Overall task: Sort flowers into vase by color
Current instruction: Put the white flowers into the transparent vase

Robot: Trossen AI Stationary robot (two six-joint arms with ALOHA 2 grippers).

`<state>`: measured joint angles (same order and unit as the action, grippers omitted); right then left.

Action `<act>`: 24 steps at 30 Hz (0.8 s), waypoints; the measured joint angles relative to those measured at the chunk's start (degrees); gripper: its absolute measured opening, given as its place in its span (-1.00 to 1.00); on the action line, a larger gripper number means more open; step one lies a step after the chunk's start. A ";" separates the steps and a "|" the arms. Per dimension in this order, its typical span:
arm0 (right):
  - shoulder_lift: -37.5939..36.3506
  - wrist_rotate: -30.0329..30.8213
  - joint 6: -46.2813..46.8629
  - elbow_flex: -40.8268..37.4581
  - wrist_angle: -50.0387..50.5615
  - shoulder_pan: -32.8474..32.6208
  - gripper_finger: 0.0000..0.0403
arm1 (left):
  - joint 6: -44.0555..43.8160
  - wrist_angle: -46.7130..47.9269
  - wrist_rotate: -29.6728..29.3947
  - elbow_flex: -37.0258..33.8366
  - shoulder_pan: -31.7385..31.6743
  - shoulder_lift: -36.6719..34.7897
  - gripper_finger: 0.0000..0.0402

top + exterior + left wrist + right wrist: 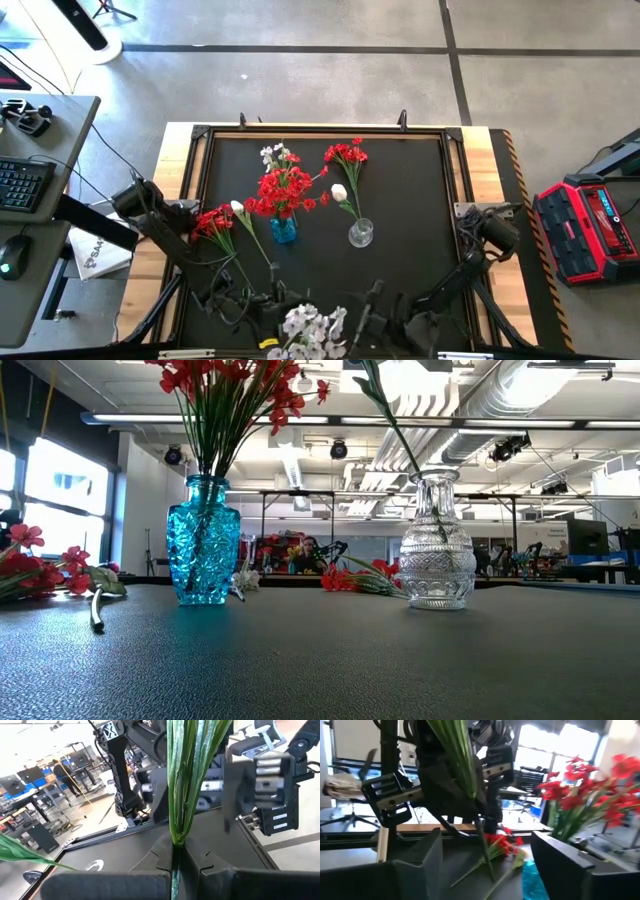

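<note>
Next, my right gripper grips the white-blossomed sprig's green stems to sort it by color.
A blue vase (pixel 283 231) holds red flowers (pixel 283 190), and a clear vase (pixel 360 234) holds one white flower (pixel 338 191). Loose red sprigs lie at the left (pixel 212 221) and far back (pixel 346 155), beside a white sprig (pixel 278 154). Near the table's front edge my left gripper (pixel 176 847) is shut on the green stems of a white-blossomed sprig (pixel 310 325). My right gripper (pixel 487 845) stands open opposite it, just to the right of the sprig, with nothing between its fingers. My left gripper pinches the sprig's bundle of green stems and leaves (pixel 176 832) between its two fingers. The fingers come level from the table's left and lie across the stems. The sprig is held above the table, with its white blossoms (pixel 312 322) over the near edge.
The two vases stand side by side mid-table (pixel 205 540) (pixel 437 550), with bare black tabletop (pixel 420 200) to their right. Beyond the table are a red case (pixel 588 230) on the right and a desk with a keyboard (pixel 22 185) on the left.
</note>
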<state>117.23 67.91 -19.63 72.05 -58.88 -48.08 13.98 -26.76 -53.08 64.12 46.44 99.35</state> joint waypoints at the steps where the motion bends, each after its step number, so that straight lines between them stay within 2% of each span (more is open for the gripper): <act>1: 0.00 -1.34 1.20 0.00 1.24 0.78 0.21 | -0.25 0.13 0.00 0.00 -0.06 0.00 -1.00; 5: 0.00 -6.06 3.21 0.14 1.56 3.71 0.23 | -0.44 1.22 -0.01 0.00 -0.33 0.00 -1.00; 9: 0.00 -8.58 2.77 3.50 2.28 5.59 0.19 | -1.87 3.57 -0.03 0.00 -0.42 0.00 -1.00; 14: 0.00 -9.23 1.61 9.24 11.03 6.24 0.06 | -3.54 4.24 0.33 0.00 -1.01 0.00 -1.00; 17: 0.00 -9.22 2.27 12.28 18.39 6.24 -0.15 | -4.70 4.96 0.31 0.00 -1.18 0.02 -1.00; 19: 0.00 -7.98 3.77 13.88 21.45 6.00 -0.36 | -6.01 5.58 0.31 0.00 -1.18 0.02 -1.00; 23: 0.00 0.20 4.25 16.79 23.80 3.84 -0.87 | -10.83 8.58 0.07 0.00 -1.35 0.02 -0.96; 24: -0.14 3.33 4.04 17.29 24.41 3.03 -0.93 | -13.09 10.09 0.07 0.03 -1.54 0.01 -0.93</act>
<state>117.09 71.24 -15.59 89.34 -34.47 -45.05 0.89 -16.67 -53.00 64.15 44.90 99.36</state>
